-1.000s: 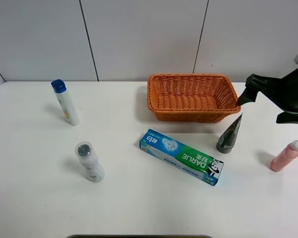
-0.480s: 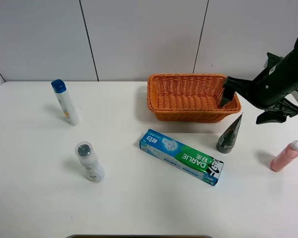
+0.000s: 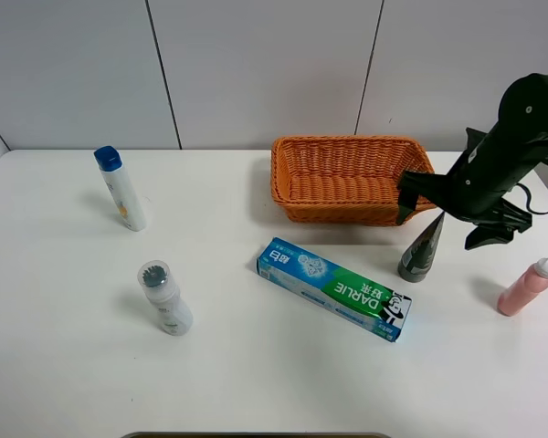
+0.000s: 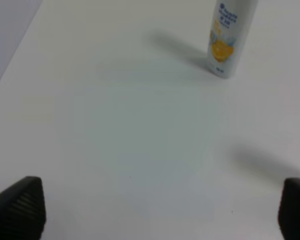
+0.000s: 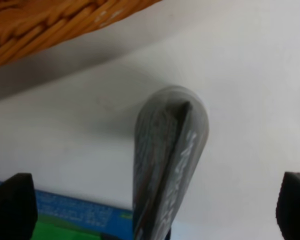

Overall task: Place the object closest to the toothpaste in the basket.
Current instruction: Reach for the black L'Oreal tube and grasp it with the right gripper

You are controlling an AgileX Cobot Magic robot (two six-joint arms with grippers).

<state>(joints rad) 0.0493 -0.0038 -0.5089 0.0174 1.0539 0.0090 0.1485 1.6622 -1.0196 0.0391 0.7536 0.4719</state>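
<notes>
I should lower my right gripper before I close it on the tube. Its fingers are around the tube's pointed top, high above the tube's cap.
A blue-green toothpaste box [image 3: 333, 287] lies flat at the table's middle; a corner shows in the right wrist view [image 5: 65, 217]. A dark grey tube [image 3: 424, 247] stands upright on its cap just right of it, also seen from above in the right wrist view [image 5: 167, 165]. An orange wicker basket [image 3: 288, 182] sits behind them, its rim in the right wrist view [image 5: 55, 20]. My right gripper [image 3: 447, 214] is open and hovers over the tube's top, a finger on each side. My left gripper [image 4: 155, 205] is open over bare table.
A white bottle with a blue cap [image 3: 121, 189] stands at the far left, also in the left wrist view [image 4: 230, 37]. A white bottle with a round grey cap [image 3: 164, 297] stands front left. A pink bottle [image 3: 527, 286] stands at the right edge.
My right gripper has moved left and down from the right edge until it is over the grey tube. Nothing on the table has moved.
</notes>
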